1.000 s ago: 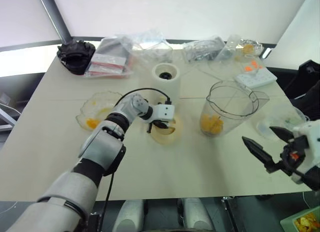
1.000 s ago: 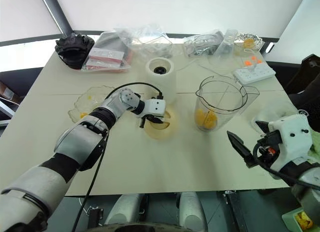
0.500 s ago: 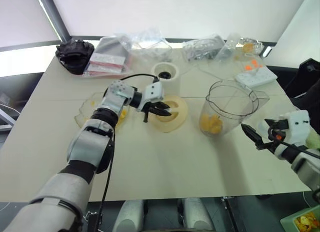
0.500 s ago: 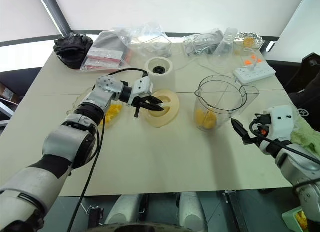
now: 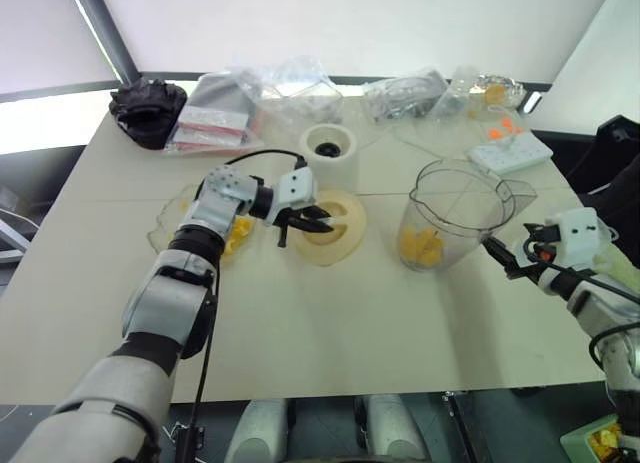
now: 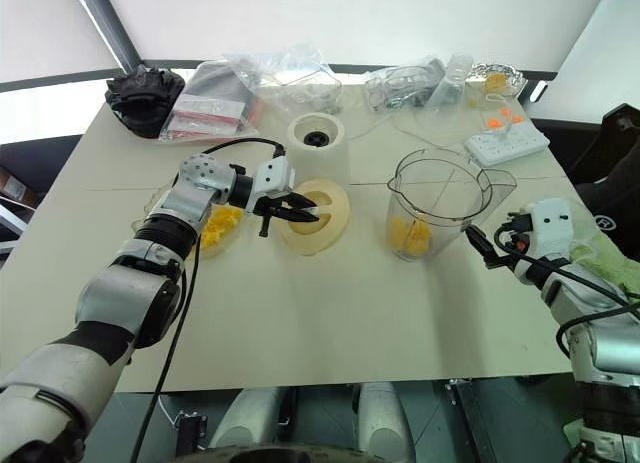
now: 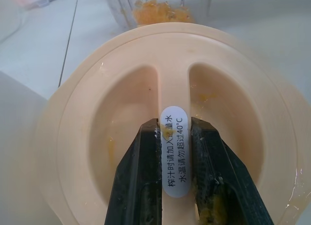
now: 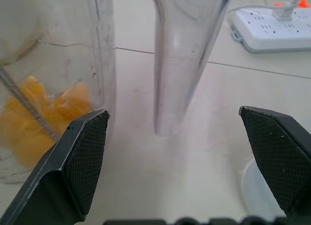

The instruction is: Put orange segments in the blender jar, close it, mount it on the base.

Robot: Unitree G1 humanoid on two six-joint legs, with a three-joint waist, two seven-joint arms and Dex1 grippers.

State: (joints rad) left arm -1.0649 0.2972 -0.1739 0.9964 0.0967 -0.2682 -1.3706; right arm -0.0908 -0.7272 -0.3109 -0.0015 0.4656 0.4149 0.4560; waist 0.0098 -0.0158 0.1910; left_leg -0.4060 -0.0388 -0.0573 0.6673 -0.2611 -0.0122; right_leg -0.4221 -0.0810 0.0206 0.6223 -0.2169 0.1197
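Note:
The jar's round body (image 5: 445, 218) is too wide for the fingers, so the right gripper next needs to grab the blender jar by its slim side handle (image 5: 520, 197).
The clear blender jar (image 5: 460, 205) stands upright at the right of the table, with orange segments (image 5: 422, 248) in its bottom. My left gripper (image 5: 303, 219) is shut on the central tab of the cream lid (image 5: 338, 223), holding it tilted just above the table, left of the jar. The wrist view shows both fingers (image 7: 138, 171) pinching the tab. My right gripper (image 6: 478, 245) is open beside the jar, level with its handle (image 8: 182, 64), which stands ahead between the two fingers. The white base (image 5: 328, 143) stands behind the lid. More segments (image 5: 238, 235) lie in a wavy glass bowl (image 5: 170, 208).
A white power strip (image 5: 512, 151) lies at the back right. Plastic bags (image 5: 290, 88) and a black bundle (image 5: 150, 108) line the far edge. A small glass dish (image 5: 492, 86) with orange pieces sits in the far right corner.
My left gripper has lifted the lid off the table and tilted it. My right gripper has moved forward to the jar's handle, still open.

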